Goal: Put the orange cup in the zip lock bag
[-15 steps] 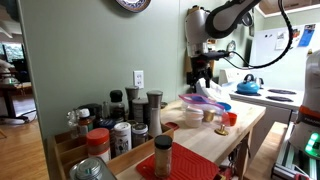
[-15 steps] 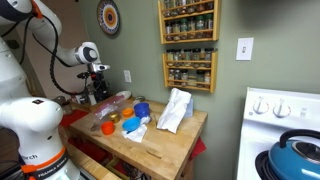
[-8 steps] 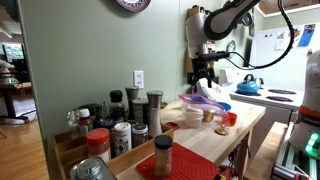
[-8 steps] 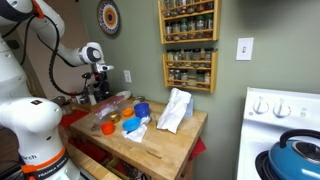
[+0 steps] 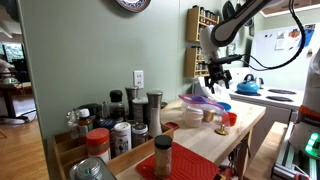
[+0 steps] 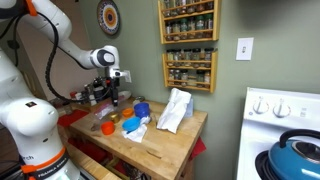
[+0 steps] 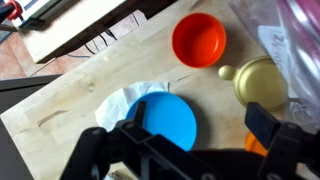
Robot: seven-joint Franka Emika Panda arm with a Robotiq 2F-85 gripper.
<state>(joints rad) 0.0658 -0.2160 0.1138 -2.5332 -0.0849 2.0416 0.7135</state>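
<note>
The orange cup's base must stay free to enter the zip lock bag (image 7: 287, 28), so my gripper should next grip one side of the cup's rim from above.
The orange cup (image 7: 199, 40) stands upright on the wooden table, seen from above in the wrist view. It also shows in both exterior views (image 6: 107, 127) (image 5: 231, 118). The zip lock bag (image 7: 287, 28) lies beside it, clear and crinkly with a pink-purple strip (image 6: 110, 103) (image 5: 203, 100). My gripper (image 7: 195, 135) is open and empty. It hangs above the table (image 6: 113, 95) (image 5: 218, 72), over a blue bowl, apart from the cup and the bag.
A blue bowl (image 7: 165, 120) sits on a white cloth (image 7: 118, 100) under the gripper. A beige cup (image 7: 260, 82) stands by the bag. A white crumpled bag (image 6: 175, 110) is further along the table. Spice jars (image 5: 120, 125) crowd one table end. The stove (image 6: 290, 130) is beyond the other end.
The arm has swung away from the wall and out over the table. The gripper now hangs over the blue bowl, still open and empty. The objects have not moved.
</note>
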